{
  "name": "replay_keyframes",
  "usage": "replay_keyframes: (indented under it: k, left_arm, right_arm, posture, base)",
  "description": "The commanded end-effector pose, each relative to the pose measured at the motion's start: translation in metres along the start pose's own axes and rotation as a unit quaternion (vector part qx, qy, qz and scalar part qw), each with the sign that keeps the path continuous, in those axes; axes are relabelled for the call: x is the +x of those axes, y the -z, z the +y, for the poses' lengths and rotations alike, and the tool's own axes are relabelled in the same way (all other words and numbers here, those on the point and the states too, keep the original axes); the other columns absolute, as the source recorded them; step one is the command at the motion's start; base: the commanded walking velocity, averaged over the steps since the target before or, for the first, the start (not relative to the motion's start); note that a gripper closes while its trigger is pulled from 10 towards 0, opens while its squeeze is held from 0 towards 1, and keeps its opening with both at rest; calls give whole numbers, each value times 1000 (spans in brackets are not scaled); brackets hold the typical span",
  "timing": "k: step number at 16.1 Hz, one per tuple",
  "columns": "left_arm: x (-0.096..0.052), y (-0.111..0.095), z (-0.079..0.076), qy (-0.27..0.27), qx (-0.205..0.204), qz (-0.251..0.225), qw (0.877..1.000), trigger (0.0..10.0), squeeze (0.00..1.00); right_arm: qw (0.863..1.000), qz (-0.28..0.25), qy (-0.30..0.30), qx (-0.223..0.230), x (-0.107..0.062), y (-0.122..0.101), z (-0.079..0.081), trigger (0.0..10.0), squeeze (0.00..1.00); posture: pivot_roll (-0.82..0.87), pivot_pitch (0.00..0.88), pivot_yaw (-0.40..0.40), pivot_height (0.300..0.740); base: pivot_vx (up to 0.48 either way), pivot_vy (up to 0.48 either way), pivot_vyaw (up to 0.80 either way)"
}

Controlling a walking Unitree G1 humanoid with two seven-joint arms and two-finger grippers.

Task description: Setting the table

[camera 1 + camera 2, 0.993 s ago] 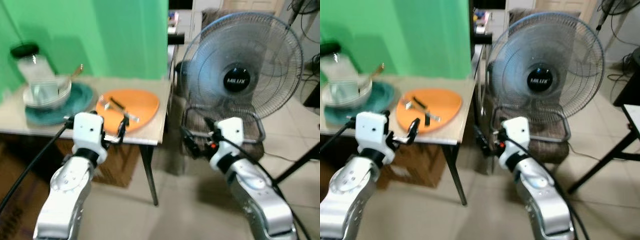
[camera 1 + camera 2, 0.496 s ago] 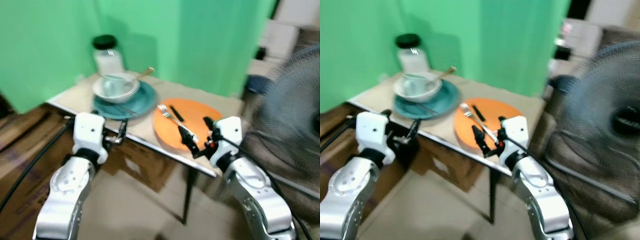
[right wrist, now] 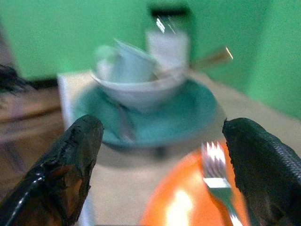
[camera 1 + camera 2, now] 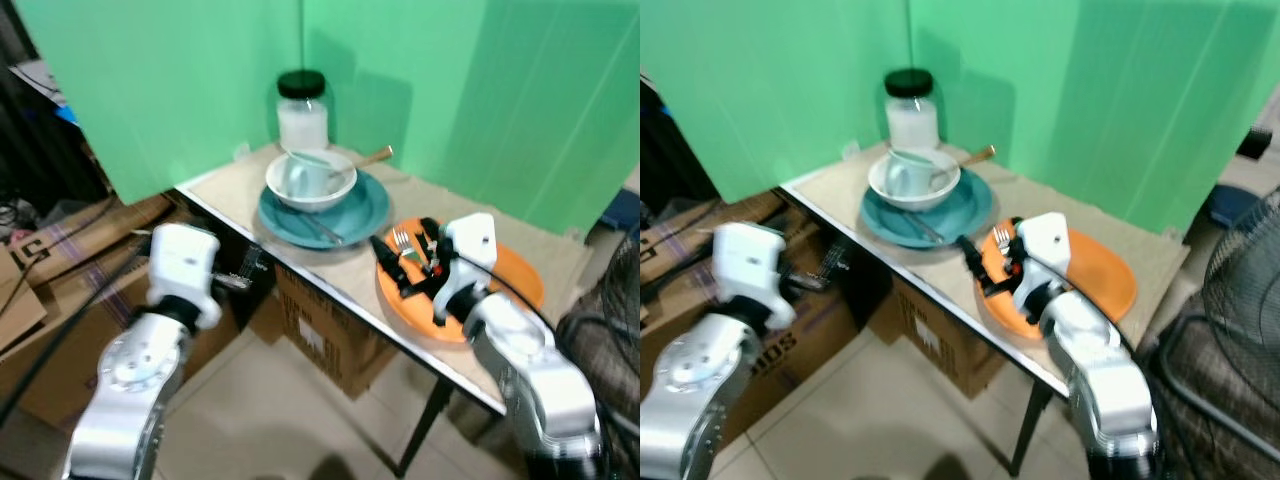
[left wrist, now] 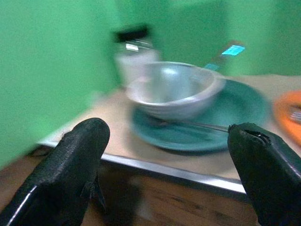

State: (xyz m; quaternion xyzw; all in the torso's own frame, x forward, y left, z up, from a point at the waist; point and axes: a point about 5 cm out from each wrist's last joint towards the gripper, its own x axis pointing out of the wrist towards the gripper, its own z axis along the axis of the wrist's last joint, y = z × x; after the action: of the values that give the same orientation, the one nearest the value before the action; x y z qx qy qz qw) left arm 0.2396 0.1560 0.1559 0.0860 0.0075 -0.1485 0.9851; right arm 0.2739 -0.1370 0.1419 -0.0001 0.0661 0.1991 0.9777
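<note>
I should grab the silver fork [image 4: 403, 243] by its handle [image 4: 413, 257] with my right gripper next, so I can set the fork out at the place setting.
A small table [image 4: 250, 195] holds a teal plate [image 4: 345, 215] with a white bowl [image 4: 312, 180] on it. A pale cup stands in the bowl and a wooden-handled utensil [image 4: 375, 155] sticks out of it. Behind them is a glass jar [image 4: 302, 108] with a black lid. An orange plate [image 4: 510, 285] with a fork [image 3: 214, 174] on it lies at the table's right end. My right gripper [image 4: 410, 255] hangs open just over the orange plate, beside the fork. My left gripper [image 5: 169, 141] is open at the table's near edge, facing the bowl.
Cardboard boxes [image 4: 330, 335] sit under the table and more boxes [image 4: 40, 290] stand to the left. A green backdrop [image 4: 180, 70] rises behind the table. A floor fan's grille [image 4: 1245, 290] is at the right edge. Tiled floor [image 4: 270, 420] lies in front.
The camera has swung left, so the table is now centred and the fan is at the right edge. My right gripper now stands over the orange plate.
</note>
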Motion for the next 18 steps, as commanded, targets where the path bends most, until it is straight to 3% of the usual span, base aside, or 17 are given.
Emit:
replay_keyframes:
  k: [1, 2, 4, 6, 8, 10, 11, 13, 14, 17, 18]
  left_arm:
    - [-3, 1, 1, 18, 6, 5, 1000, 10000, 0]
    - [-7, 6, -3, 80, 6, 24, 996, 10000, 0]
    - [-12, 8, -10, 175, -8, 41, 984, 10000, 0]
    - [-13, 8, -15, 219, -24, 48, 974, 10000, 0]
    - [-15, 10, -25, 293, -29, 69, 953, 10000, 0]
    - [-17, 8, -29, 314, -34, 70, 946, 10000, 0]
    - [-18, 8, -31, 315, -35, 71, 946, 10000, 0]
    - [-18, 9, -31, 319, -36, 75, 944, 10000, 0]
    - [-19, 11, -31, 321, -36, 77, 943, 10000, 0]
    - [-20, 12, -31, 321, -34, 80, 943, 10000, 0]
    - [-20, 12, -31, 322, -33, 81, 943, 10000, 0]
  right_arm:
    - [1000, 25, 5, 3, 5, 4, -1, 10000, 1000]
    - [996, 80, 12, -25, 20, 13, -6, 10000, 1000]
    - [994, 102, 25, -38, 37, 15, -17, 10000, 1000]
    - [992, 116, 33, -36, 45, 17, -25, 10000, 1000]
    - [987, 149, 59, -22, 60, 25, -40, 10000, 1000]
    - [981, 175, 77, -23, 64, 33, -50, 10000, 1000]
    - [979, 186, 81, -7, 64, 38, -54, 10000, 0]
    - [974, 197, 81, 73, 63, 47, -58, 10000, 0]
    - [972, 209, 76, 71, 64, 51, -60, 4824, 0]
    - [971, 220, 65, 72, 63, 55, -63, 0, 0]
    - [970, 226, 55, 78, 63, 57, -64, 0, 0]
  posture:
    - [132, 0, 54, 740]
    - [134, 0, 52, 740]
    - [140, 0, 43, 740]
    - [136, 0, 40, 740]
    - [136, 0, 42, 740]
    - [136, 0, 41, 740]
    - [134, 0, 40, 740]
    - [134, 0, 40, 740]
    - [137, 0, 40, 740]
    - [136, 0, 42, 740]
    - [134, 0, 43, 740]
  base:
    - [0, 0, 0]
    - [0, 0, 0]
    - [0, 0, 0]
    - [0, 0, 0]
    - [0, 0, 0]
    - [0, 0, 0]
    - [0, 0, 0]
    - [0, 0, 0]
    - [0, 0, 0]
    - [0, 0, 0]
    - [0, 0, 0]
